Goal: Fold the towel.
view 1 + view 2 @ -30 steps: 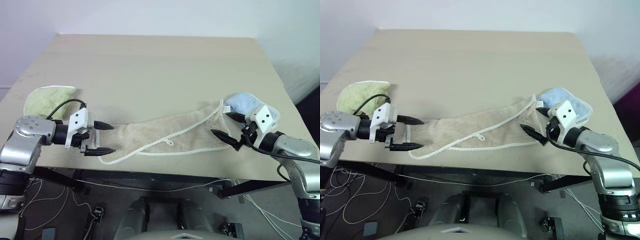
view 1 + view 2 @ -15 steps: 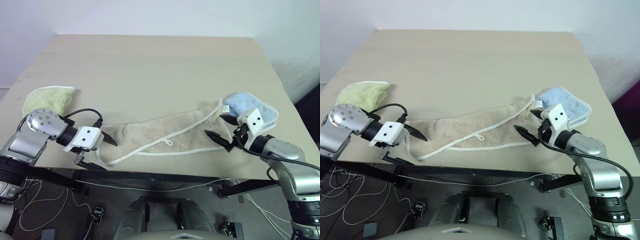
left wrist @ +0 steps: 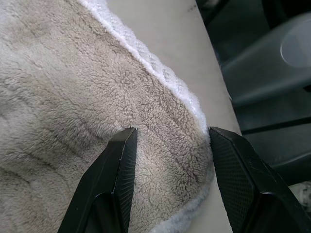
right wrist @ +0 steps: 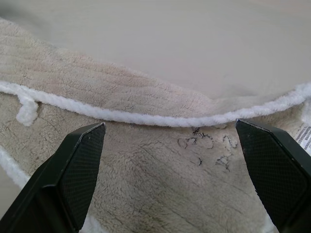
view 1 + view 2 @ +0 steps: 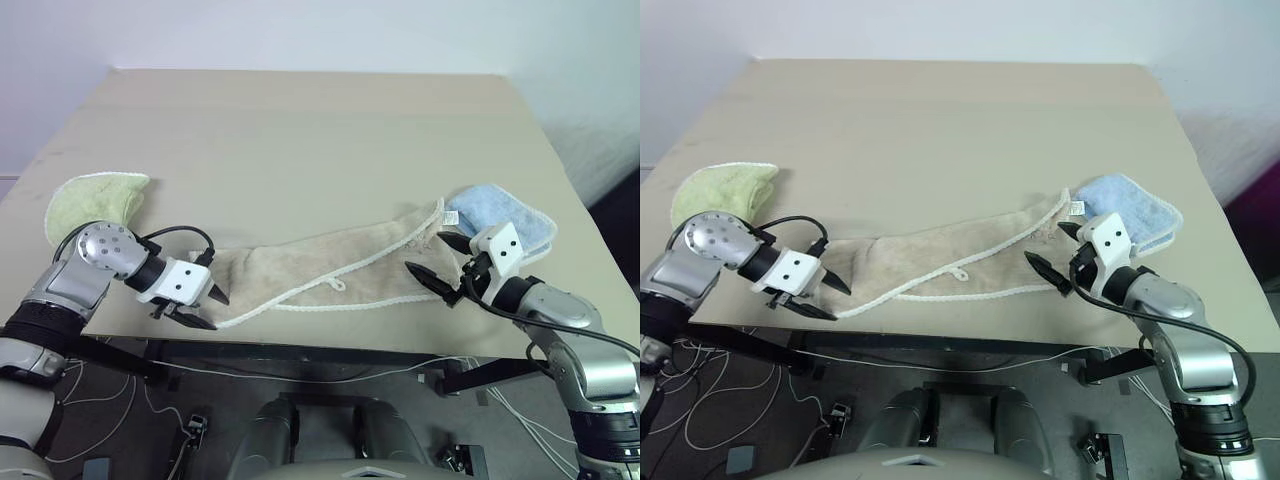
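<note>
My left gripper is to pinch the beige towel by its corded corner [image 5: 218,322] next. That corner narrows to a thick edge, while the rumpled cloth [image 5: 300,268] is slack.
The beige towel [image 5: 320,265] with white corded edging lies as a long rumpled strip along the table's front edge. My left gripper [image 5: 214,312] points down at its left end. In the left wrist view its two black fingers [image 3: 121,160] stand apart, with the towel's corded corner [image 3: 170,121] between them. My right gripper [image 5: 425,252] hovers just over the towel's right end, open wide. The right wrist view looks past its fingers [image 4: 80,160] onto the cord, a small loop [image 4: 26,110] and a dark embroidered mark [image 4: 206,148].
A light green towel [image 5: 95,198] lies at the table's left edge, behind my left arm. A light blue towel [image 5: 500,212] sits behind my right gripper. The table's front edge [image 5: 320,340] runs just below the beige towel, with cables on the floor beneath.
My left gripper has tipped downward and rolled onto the towel's left corner, and its jaws have narrowed around it. The right gripper has hardly moved and stays open.
</note>
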You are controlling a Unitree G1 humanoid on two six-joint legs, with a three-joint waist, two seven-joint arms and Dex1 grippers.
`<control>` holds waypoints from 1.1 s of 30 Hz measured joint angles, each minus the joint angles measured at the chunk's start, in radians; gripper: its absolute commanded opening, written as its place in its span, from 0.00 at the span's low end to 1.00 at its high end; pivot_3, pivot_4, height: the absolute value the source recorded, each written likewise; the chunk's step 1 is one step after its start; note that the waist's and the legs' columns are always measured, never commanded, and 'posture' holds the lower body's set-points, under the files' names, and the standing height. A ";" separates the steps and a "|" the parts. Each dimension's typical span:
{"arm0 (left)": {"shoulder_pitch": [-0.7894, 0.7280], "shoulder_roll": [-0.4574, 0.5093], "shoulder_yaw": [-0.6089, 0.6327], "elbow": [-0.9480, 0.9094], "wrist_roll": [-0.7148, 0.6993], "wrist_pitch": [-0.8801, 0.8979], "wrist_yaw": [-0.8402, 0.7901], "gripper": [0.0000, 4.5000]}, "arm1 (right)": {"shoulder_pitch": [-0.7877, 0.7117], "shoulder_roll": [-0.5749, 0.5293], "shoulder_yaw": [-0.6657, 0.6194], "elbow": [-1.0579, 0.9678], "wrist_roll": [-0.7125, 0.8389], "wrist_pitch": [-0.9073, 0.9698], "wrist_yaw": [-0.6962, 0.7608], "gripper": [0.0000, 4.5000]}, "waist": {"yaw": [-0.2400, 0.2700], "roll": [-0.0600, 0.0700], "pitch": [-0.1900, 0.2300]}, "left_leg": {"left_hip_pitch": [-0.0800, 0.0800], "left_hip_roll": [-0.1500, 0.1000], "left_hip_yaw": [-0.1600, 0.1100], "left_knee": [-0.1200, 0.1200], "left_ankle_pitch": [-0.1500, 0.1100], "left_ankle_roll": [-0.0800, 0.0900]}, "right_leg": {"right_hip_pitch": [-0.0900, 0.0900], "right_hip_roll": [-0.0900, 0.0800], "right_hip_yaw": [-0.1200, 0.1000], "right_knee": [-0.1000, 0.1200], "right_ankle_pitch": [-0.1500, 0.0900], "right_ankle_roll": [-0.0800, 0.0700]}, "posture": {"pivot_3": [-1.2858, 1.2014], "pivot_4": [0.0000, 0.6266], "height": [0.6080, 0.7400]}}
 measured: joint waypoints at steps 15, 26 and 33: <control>0.093 -0.002 0.113 -0.091 -0.027 0.105 0.006 0.00 | -0.041 0.005 0.006 -0.027 0.000 0.001 -0.004 1.00 | -0.001 0.000 0.000 | 0.000 0.000 0.000 0.000 0.000 0.000 | 0.000 -0.001 0.000 0.000 0.000 0.000 | 0.52 0.24 1.00; 0.118 -0.024 0.204 -0.142 -0.061 0.218 0.096 0.00 | -0.220 -0.163 0.122 0.204 -0.265 -0.239 0.047 1.00 | -0.002 0.000 0.000 | 0.000 0.000 0.001 0.000 0.000 0.000 | 0.000 0.000 0.000 0.000 0.000 0.000 | 0.52 0.24 1.00; 0.143 -0.027 0.217 -0.145 -0.059 0.219 0.122 0.00 | -0.409 -0.238 0.281 0.576 -0.545 -0.612 0.045 1.00 | -0.011 0.001 0.000 | 0.000 0.000 0.001 0.000 0.000 0.000 | -0.001 0.000 0.000 0.001 0.000 0.000 | 0.52 0.24 1.00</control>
